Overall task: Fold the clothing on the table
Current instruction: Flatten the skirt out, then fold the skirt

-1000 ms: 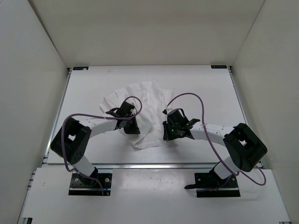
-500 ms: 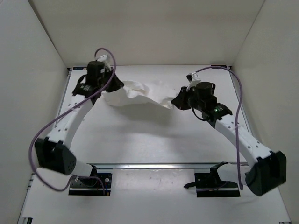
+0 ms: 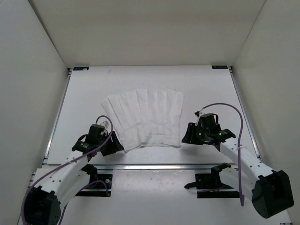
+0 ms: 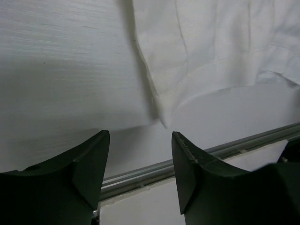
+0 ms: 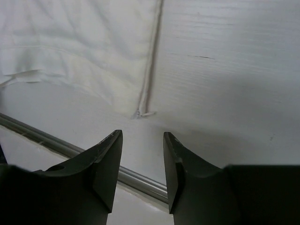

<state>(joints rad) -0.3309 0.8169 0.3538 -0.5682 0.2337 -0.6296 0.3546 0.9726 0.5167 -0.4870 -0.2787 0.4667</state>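
Next, my left gripper picks up the clothing's near corner (image 3: 126, 150) (image 4: 164, 115), opposite my right gripper's corner, so the clothing's near edge stretches between both grippers to fold.
The clothing (image 3: 146, 117), white and creased in long pleats, lies spread flat in the middle of the table (image 3: 89, 98). My left gripper (image 3: 114, 145) is low by its near left corner, open and empty. In the left wrist view that cloth corner (image 4: 161, 119) lies just beyond the gap of my left gripper (image 4: 139, 136), not touching the fingers. My right gripper (image 3: 187, 137) is by the near right corner, also open and empty. In the right wrist view the hemmed corner (image 5: 140, 112) of the clothing (image 5: 84, 47) lies just ahead of my right gripper (image 5: 143, 136).
A metal rail (image 3: 154, 165) runs along the table's near edge, close under both grippers, and shows as the rail (image 4: 211, 154) and the rail (image 5: 56, 145) in the wrist views. White walls enclose the left, right and far sides. Black brackets (image 3: 80, 68) mark the far corners.
Half a second ago both grippers held the cloth bunched and stretched over the middle of the table. Both have since come back to the near edge and opened, and the cloth now lies flat.
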